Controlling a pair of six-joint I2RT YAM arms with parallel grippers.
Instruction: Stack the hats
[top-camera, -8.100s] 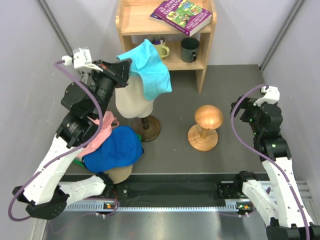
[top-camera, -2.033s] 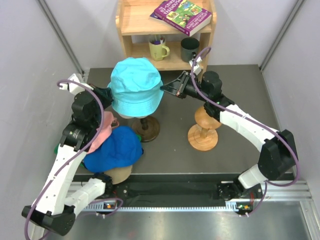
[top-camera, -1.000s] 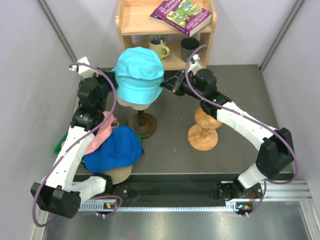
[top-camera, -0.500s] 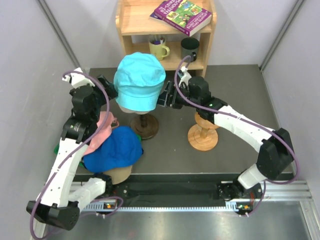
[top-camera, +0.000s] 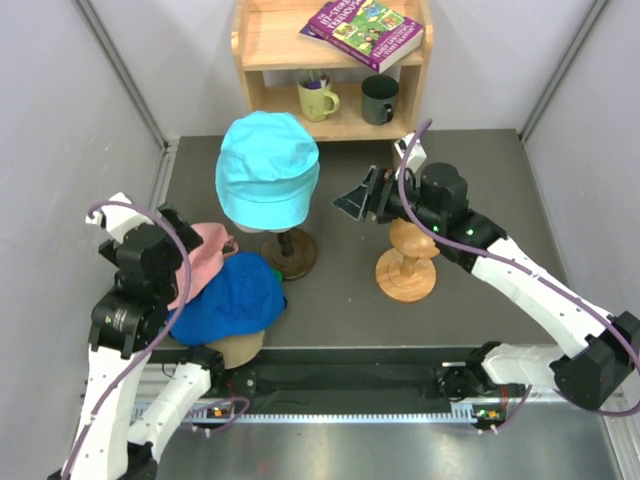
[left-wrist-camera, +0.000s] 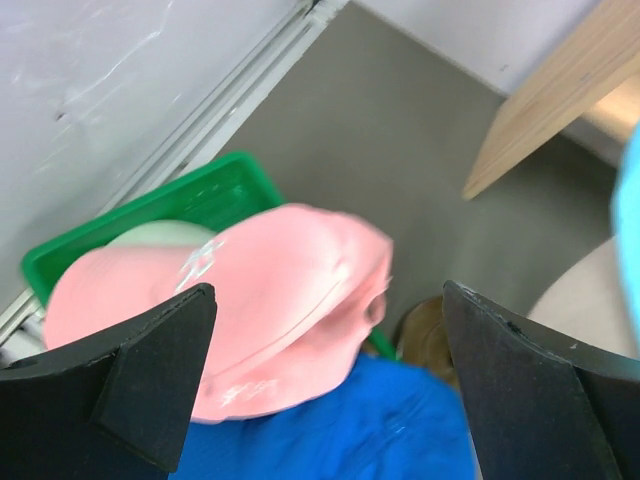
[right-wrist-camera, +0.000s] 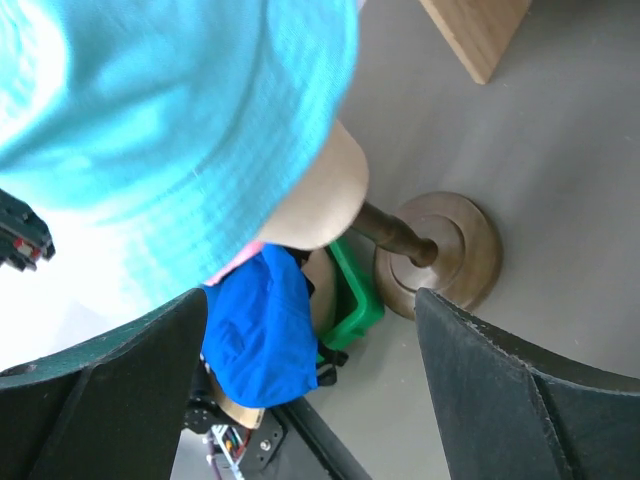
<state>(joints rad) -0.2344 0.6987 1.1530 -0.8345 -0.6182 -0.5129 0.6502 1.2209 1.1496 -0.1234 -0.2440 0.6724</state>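
Note:
Next, my left gripper reaches the pink cap and grabs the side of its top, so the cap's back edge stays free for handing over.
The cyan bucket hat sits over the cream mannequin head, and neither gripper touches it. The hat fills the upper left of the right wrist view. A pink cap lies partly on a royal blue cap, with a tan cap under them at the near left. My left gripper hovers open above the pink cap and blue cap. My right gripper stands open just right of the cyan hat, with nothing between its fingers.
A green bin holds the caps pile. The mannequin's round wooden base stands mid-table. A round-topped wooden stand is below my right arm. A wooden shelf with mugs and a book is at the back.
Both grippers opened and let go of the cyan hat, which stays on the mannequin head. The left arm drew back toward the near left; the right gripper backed off to the right.

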